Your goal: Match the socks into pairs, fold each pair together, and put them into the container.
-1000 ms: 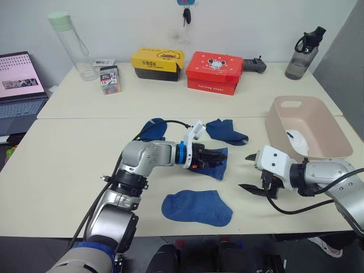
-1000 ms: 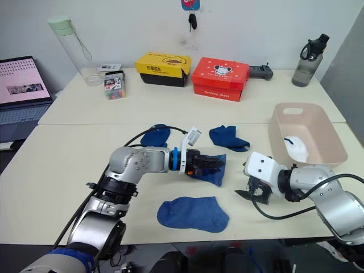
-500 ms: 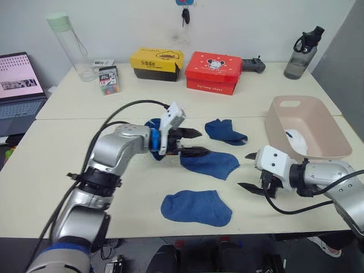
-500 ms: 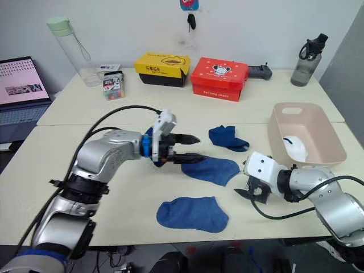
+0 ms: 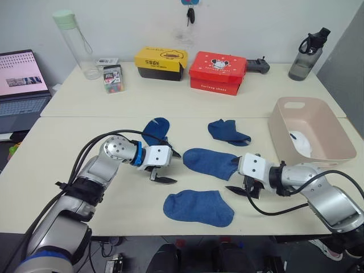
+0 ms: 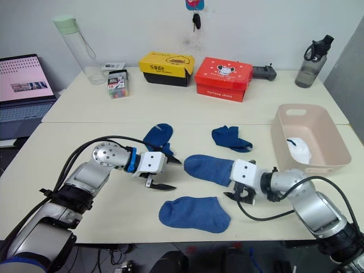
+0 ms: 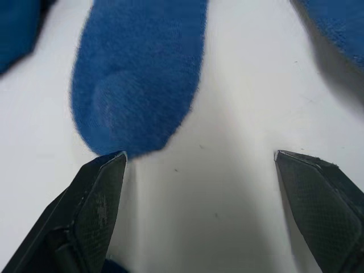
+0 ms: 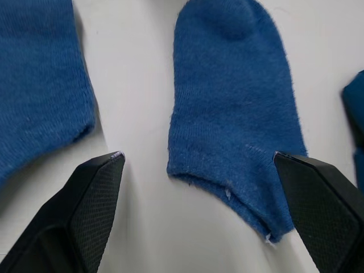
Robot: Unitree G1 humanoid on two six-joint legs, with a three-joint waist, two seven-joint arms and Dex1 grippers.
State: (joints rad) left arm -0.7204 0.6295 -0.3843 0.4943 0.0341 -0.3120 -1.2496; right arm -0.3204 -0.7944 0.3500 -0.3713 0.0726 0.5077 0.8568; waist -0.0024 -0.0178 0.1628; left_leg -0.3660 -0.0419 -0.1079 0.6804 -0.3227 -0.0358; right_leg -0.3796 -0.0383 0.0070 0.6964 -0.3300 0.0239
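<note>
The left gripper should next grab the middle blue sock by its rounded toe end [image 5: 190,159], so that it can lay the sock onto its match [image 5: 199,208].
Several blue socks lie on the table: one flat in the middle [image 5: 209,161], one near the front edge [image 5: 198,206], one further back [image 5: 156,129] and a crumpled one [image 5: 227,131]. A white sock [image 5: 300,142] sits in the pinkish-beige container [image 5: 324,124] at the right. My left gripper [image 5: 169,167] hovers open and empty just left of the middle sock, whose rounded end [image 7: 139,74] shows ahead of its fingers. At that sock's cuff end [image 8: 233,102], my right gripper [image 5: 235,176] is open and holds nothing.
At the back stand a yellow box [image 5: 161,58], a red box [image 5: 218,69], a clear bottle with a green lid [image 5: 74,42], a dark bottle [image 5: 309,48] and a small box of coloured items [image 5: 112,78]. A laptop [image 5: 20,79] sits far left.
My left gripper opened and let go of the middle sock, which now lies flat, then drew back to the left. My right gripper moved left up to that sock's cuff.
</note>
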